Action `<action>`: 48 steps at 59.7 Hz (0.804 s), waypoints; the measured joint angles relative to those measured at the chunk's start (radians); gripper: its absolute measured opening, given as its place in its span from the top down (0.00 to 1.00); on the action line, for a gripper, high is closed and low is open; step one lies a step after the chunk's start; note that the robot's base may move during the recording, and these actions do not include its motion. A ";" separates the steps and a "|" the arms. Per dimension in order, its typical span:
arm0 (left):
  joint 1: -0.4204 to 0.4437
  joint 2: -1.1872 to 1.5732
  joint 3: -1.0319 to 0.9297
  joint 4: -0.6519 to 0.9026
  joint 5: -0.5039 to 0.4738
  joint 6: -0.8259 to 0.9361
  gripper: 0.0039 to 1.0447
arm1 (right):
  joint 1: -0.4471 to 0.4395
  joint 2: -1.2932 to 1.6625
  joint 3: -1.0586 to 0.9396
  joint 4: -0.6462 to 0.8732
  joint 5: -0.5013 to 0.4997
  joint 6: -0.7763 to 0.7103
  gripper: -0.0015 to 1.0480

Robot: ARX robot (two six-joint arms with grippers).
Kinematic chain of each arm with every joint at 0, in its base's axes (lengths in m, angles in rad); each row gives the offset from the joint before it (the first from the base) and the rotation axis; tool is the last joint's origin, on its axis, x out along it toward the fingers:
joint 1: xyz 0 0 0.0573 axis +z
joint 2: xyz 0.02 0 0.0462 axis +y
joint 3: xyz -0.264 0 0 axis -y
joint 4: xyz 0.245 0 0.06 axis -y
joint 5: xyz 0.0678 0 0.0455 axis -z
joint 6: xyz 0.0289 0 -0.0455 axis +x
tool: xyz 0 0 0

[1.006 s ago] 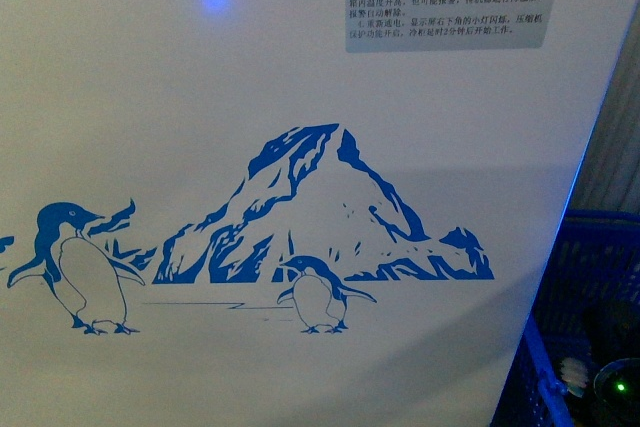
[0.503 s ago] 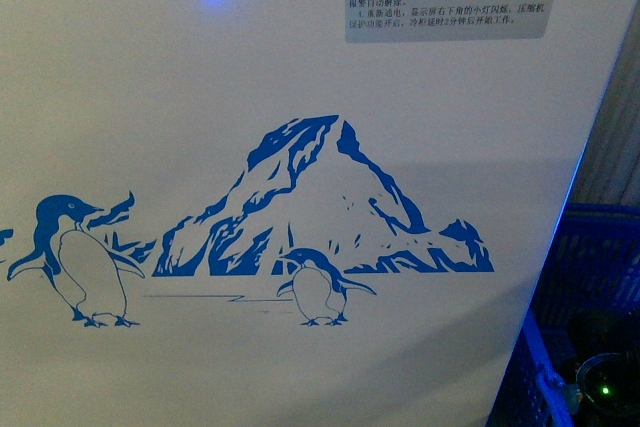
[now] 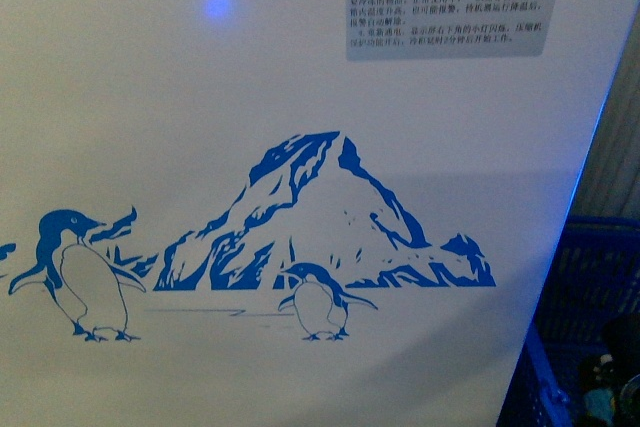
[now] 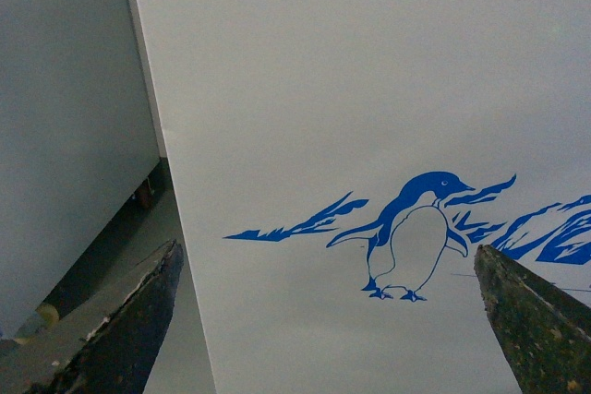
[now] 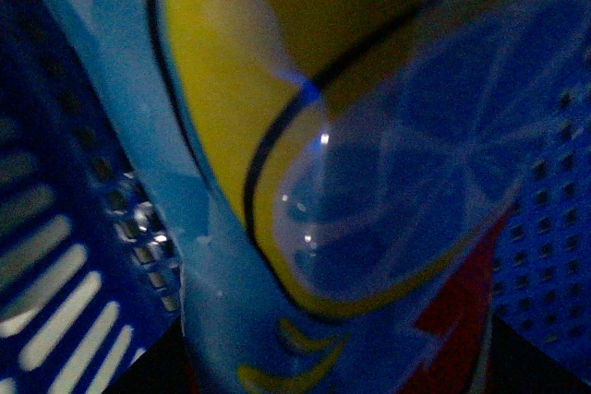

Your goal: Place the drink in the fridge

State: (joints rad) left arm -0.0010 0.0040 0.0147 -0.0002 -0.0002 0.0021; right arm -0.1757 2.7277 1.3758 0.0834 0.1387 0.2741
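My right gripper already holds the drink bottle by its neck end (image 5: 337, 357) and should lift it out of the blue basket next, to put the drink (image 5: 277, 182) in the fridge.
The fridge (image 3: 300, 97) fills the front view: a white wall with a blue penguin-and-mountain print, its lid out of view. In the left wrist view the same white wall (image 4: 369, 89) and one penguin show close ahead. My left gripper (image 4: 328, 260) is open and empty, its two dark fingers (image 4: 138, 320) wide apart in front of that wall. The drink (image 5: 277, 182), with a blue, yellow and red label, fills the right wrist view very close. My right gripper (image 5: 314, 357) is closed on it; its fingers are lost in the dark lower corners.
A blue perforated basket (image 3: 590, 287) stands right of the fridge, and its slotted walls (image 5: 65, 228) surround the drink. A grey text sticker (image 3: 447, 2) and a blue light spot (image 3: 216, 4) are on the fridge. A grey cabinet (image 4: 65, 117) stands beside the fridge.
The front view has shifted slightly, so the print sits a little lower. The dark object with a green light in the basket has slid toward the lower right corner and its light no longer shows.
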 joint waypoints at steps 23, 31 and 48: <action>0.000 0.000 0.000 0.000 0.000 0.000 0.08 | -0.020 -0.827 -0.443 0.125 -0.132 -0.261 0.58; 0.000 0.000 0.000 0.000 0.000 0.000 0.08 | -0.020 -1.079 -0.510 0.055 -0.197 -0.282 0.58; 0.000 0.000 0.000 0.000 0.000 0.000 0.08 | -0.086 -1.675 -0.524 -0.123 -0.307 -0.209 0.58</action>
State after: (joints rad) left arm -0.0010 0.0040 0.0147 -0.0002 -0.0002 0.0021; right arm -0.2615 1.0527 0.8516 -0.0399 -0.1688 0.0654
